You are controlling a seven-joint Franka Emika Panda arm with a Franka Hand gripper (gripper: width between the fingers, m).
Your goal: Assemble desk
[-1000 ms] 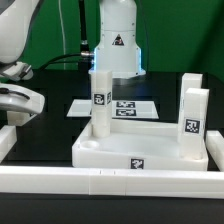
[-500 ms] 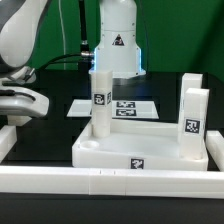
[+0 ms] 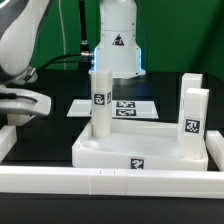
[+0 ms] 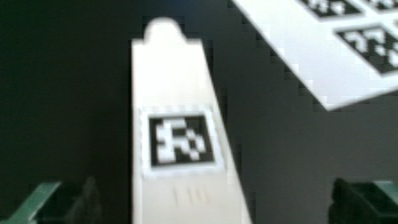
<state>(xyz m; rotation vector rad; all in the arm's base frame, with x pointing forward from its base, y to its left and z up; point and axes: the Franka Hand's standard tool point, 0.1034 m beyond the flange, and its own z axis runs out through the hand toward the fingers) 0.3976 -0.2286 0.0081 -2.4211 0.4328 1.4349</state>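
Observation:
My gripper grabs the lying leg by its tagged body [image 4: 183,150] next, to add it to the white tabletop.
The white tabletop [image 3: 120,150] lies in the middle of the black table with a tag on its front rim. One white leg [image 3: 100,100] stands upright on its left part. Two more legs [image 3: 193,122] stand at its right end, one behind the other. My gripper [image 3: 18,102] is at the exterior view's left edge; its fingertips do not show there. In the wrist view my gripper [image 4: 210,204] is open, with dark fingers [image 4: 54,200] on either side of a fourth tagged leg [image 4: 178,120] that lies flat on the table. I cannot tell whether the fingers touch it.
The marker board [image 3: 126,108] lies flat behind the tabletop and shows in the wrist view [image 4: 338,45] beyond the lying leg. A long white border rail [image 3: 110,182] runs along the front, with another piece [image 3: 5,135] at the left. The robot base [image 3: 117,45] stands at the back.
The arm at the exterior view's left has shifted slightly and come a little lower. The tabletop and the standing legs have not moved.

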